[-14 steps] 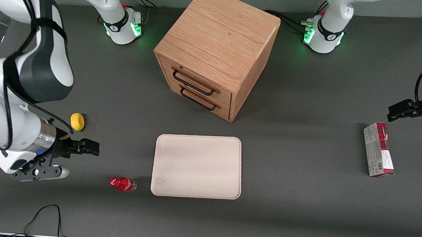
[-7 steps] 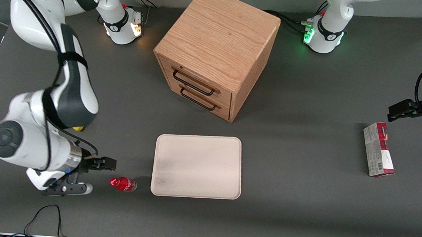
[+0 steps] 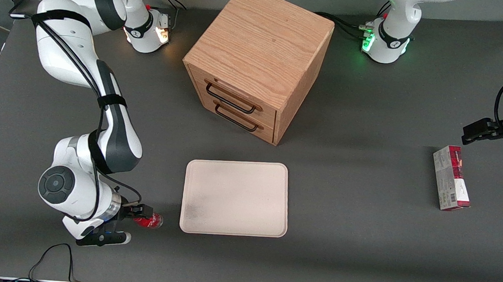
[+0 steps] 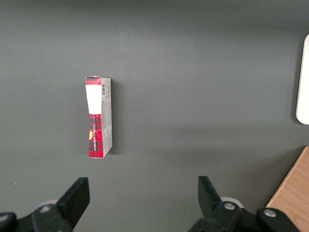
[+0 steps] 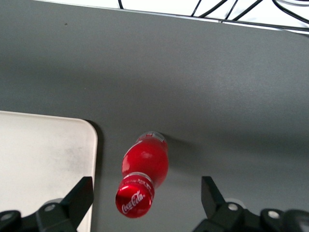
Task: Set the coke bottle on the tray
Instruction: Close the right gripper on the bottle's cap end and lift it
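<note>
Next, my right gripper should pick up the coke bottle (image 3: pixel 148 220) by its cap end to place it on the tray (image 3: pixel 235 197).
The coke bottle (image 3: pixel 153 221), small with a red cap and red label, stands upright on the dark table beside the short edge of the cream-white tray (image 3: pixel 235 197), at the working arm's end. My right gripper (image 3: pixel 139 212) hovers over the bottle and partly hides it in the front view. In the right wrist view the red cap and body of the bottle (image 5: pixel 144 166) sit between the two fingers of the gripper (image 5: pixel 145 194), which are spread wide apart and touch nothing. A corner of the tray (image 5: pixel 43 154) lies close beside the bottle.
An oak two-drawer cabinet (image 3: pixel 257 57) stands farther from the front camera than the tray. A red-and-grey carton (image 3: pixel 451 178) lies toward the parked arm's end, also in the left wrist view (image 4: pixel 98 117). A black cable (image 3: pixel 55 258) loops near the table's front edge.
The right arm has swung in toward the tray. Its gripper moved from well to the side of the bottle to right over it, and the arm now hides the yellow object.
</note>
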